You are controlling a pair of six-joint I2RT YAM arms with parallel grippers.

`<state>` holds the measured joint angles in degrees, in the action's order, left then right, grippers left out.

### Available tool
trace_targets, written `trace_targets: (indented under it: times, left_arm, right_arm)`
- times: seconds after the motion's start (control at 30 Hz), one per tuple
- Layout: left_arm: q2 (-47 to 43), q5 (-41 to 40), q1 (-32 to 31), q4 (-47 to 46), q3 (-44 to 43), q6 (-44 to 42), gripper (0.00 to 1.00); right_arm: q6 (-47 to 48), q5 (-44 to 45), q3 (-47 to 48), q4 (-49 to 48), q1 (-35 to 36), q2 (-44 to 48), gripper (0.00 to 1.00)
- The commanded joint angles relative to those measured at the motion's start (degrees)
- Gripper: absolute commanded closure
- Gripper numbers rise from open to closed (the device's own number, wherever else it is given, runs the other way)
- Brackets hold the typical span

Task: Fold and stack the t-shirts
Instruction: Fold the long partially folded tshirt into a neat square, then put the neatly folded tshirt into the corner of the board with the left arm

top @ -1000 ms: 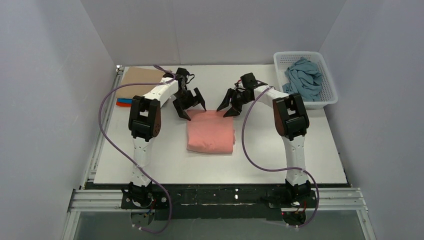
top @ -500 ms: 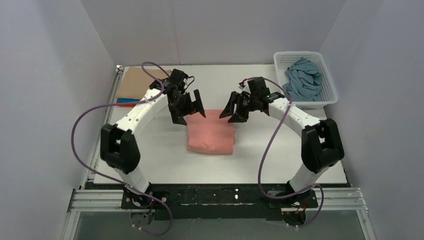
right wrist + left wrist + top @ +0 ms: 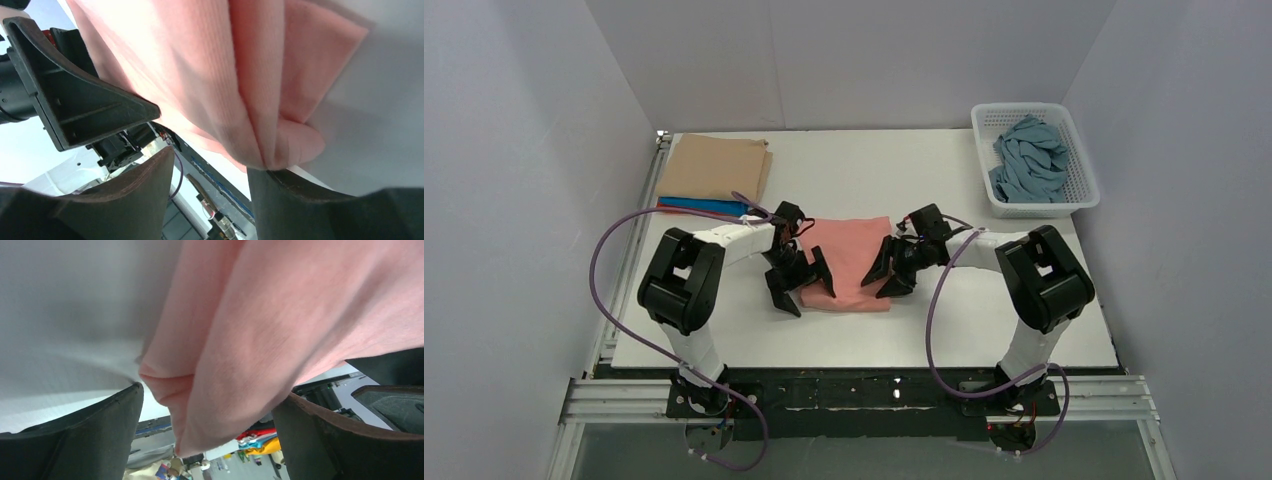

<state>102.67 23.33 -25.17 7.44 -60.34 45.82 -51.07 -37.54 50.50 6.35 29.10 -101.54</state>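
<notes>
I should next grab the middle of the t-shirt's edge on the stack's side (image 3: 806,302) with my left gripper, to pull the folded salmon-pink t-shirt onto the stack (image 3: 714,170).
A folded salmon-pink t-shirt (image 3: 849,255) lies mid-table. My left gripper (image 3: 802,290) is open at its near-left corner, and in the left wrist view the cloth corner (image 3: 260,340) hangs between the spread fingers (image 3: 85,440). My right gripper (image 3: 886,277) is open at the near-right corner, where the folded edge (image 3: 210,75) rests against one finger (image 3: 325,205). A tan t-shirt (image 3: 714,168) lies at the back left on top of a bright blue one (image 3: 714,207) and an orange-red one (image 3: 674,209). A dusty grey-blue t-shirt (image 3: 1029,158) is bunched in the basket.
The white mesh basket (image 3: 1079,200) stands at the back right corner. The stack at the back left lies close to the table's left edge. White walls close in the left, back and right sides. My left gripper's body shows in the right wrist view (image 3: 75,100).
Both grippers have come from the shirt's far edge toward me and lowered to its near corners. The arms have folded with their elbows raised higher. The pink shirt has stayed in place.
</notes>
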Motion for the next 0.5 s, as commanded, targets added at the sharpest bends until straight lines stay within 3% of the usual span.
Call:
trace_targets:
  times: [0.0,0.13,0.27,0.37,0.47]
  left_arm:
    - [-1.4,-1.3,2.0,4.0,3.2,-1.8,0.02]
    - [-13.9,-1.8,1.5,4.9,3.4,-3.2,0.02]
    - [-21.4,-10.8,2.0,7.1,1.8,-5.7,0.02]
    - [-18.6,-18.0,2.9,7.2,-0.9,-8.1,0.02]
    - [-10.6,-13.6,5.6,1.2,-3.2,-8.3,0.02]
  right_arm:
    - [4.6,5.2,-0.1,3.2,-0.9,4.8,0.36]
    - [8.6,6.4,3.5,9.5,-0.9,13.5,0.33]
    - [10.3,14.3,3.5,14.6,-0.9,22.5,0.31]
    - [10.1,20.6,0.8,15.9,-1.0,29.1,0.29]
    - [9.5,28.4,-3.2,15.4,-1.0,37.1,0.26]
